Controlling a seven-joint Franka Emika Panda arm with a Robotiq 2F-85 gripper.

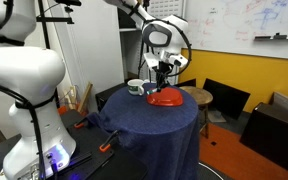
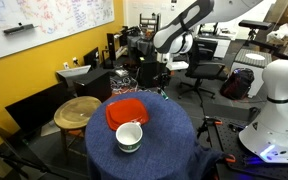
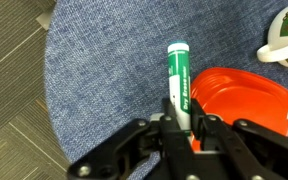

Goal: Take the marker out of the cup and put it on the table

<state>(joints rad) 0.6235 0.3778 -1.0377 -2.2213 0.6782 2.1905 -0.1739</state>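
The marker is in the air close along the red plate's edge and would fall onto that edge if my gripper opened now, so it is too early to let go. I should lower my gripper about 6 cm and move it about 6 cm outward first, then release the marker.
My gripper [image 3: 182, 125] is shut on the marker [image 3: 178, 80], a green and white stick with a white cap end that points away from the jaws. I hold it in the air over the navy-blue table [image 3: 104, 90], beside the red plate's edge. In both exterior views the gripper [image 1: 162, 72] [image 2: 160, 78] hangs above the far part of the table [image 1: 149, 125] [image 2: 164, 140]. The white cup [image 1: 135, 87] [image 2: 129, 136] stands on the table apart from the gripper. Its rim shows at the top right of the wrist view [image 3: 286, 35].
A red plate [image 1: 166, 97] [image 2: 126, 110] [image 3: 244, 100] lies on the table next to the cup. A round wooden stool [image 1: 196, 96] [image 2: 76, 111] stands beside the table. Chairs and desks stand behind it. My own white robot base [image 2: 279, 100] stands nearby.
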